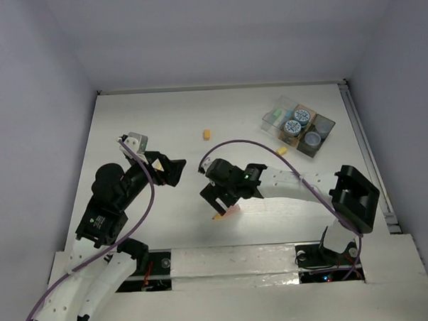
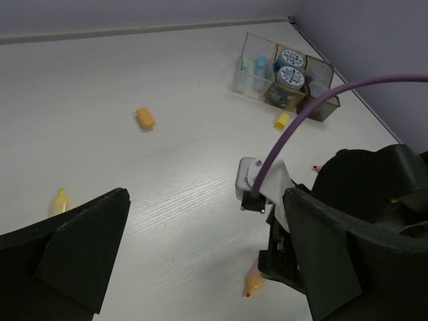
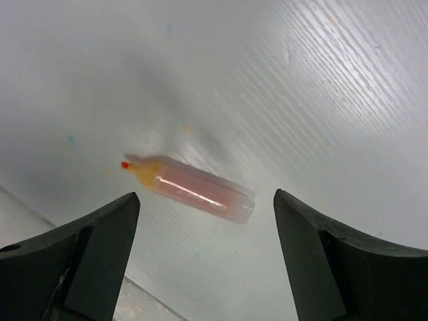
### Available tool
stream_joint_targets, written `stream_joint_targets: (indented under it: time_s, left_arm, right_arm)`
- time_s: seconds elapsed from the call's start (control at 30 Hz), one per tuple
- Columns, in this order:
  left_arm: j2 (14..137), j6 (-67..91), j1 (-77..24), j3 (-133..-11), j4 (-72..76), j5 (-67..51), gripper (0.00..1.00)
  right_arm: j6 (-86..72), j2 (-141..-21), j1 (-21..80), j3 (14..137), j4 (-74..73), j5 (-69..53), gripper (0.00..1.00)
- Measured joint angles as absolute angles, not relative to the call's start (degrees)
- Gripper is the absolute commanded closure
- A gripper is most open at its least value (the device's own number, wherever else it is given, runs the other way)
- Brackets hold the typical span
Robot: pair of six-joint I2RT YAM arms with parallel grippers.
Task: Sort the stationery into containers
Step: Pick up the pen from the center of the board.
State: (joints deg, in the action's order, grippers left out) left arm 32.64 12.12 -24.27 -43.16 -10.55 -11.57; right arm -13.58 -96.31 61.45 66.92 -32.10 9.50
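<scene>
My right gripper should next grab the short pink stick by its pink body (image 1: 232, 211) (image 3: 202, 191), so the yellow cone and red tip stay free to take a cap.
A short pink stick (image 3: 194, 188) with a yellow cone and red tip lies flat on the white table. My right gripper (image 3: 206, 200) hangs open over it, one finger on each side and neither touching. From above, the stick (image 1: 227, 212) lies just past the right gripper (image 1: 217, 203). My left gripper (image 1: 177, 170) is open and holds nothing. An orange block (image 1: 206, 135) and a small yellow piece (image 1: 282, 150) lie loose. At the back right stand the clear box (image 1: 274, 116) and the dark tray (image 1: 320, 143), with round jars (image 1: 301, 117) in them.
A yellow stick (image 2: 60, 200) lies on the table left of my left gripper (image 2: 200, 267). The right arm's wrist camera and purple cable (image 2: 294, 127) cross the left wrist view. The table's raised near edge runs just in front of the pink stick (image 2: 254, 284).
</scene>
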Motion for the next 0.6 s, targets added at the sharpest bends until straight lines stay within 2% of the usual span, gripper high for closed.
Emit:
stream_joint_targets:
  time_s: [0.27,0.6]
  left_arm:
    - [32.8,12.1,-23.9,-43.2,-10.5,-11.7,0.01]
    - [32.9,12.2,-23.6,-43.2,-10.5,-11.9,0.01]
  right_arm:
    - [-1.8,-94.5,61.5,66.7,-33.9,-0.3,0.12]
    - [5.8,-102.9,61.5,67.2,-35.5,-2.8,0.11]
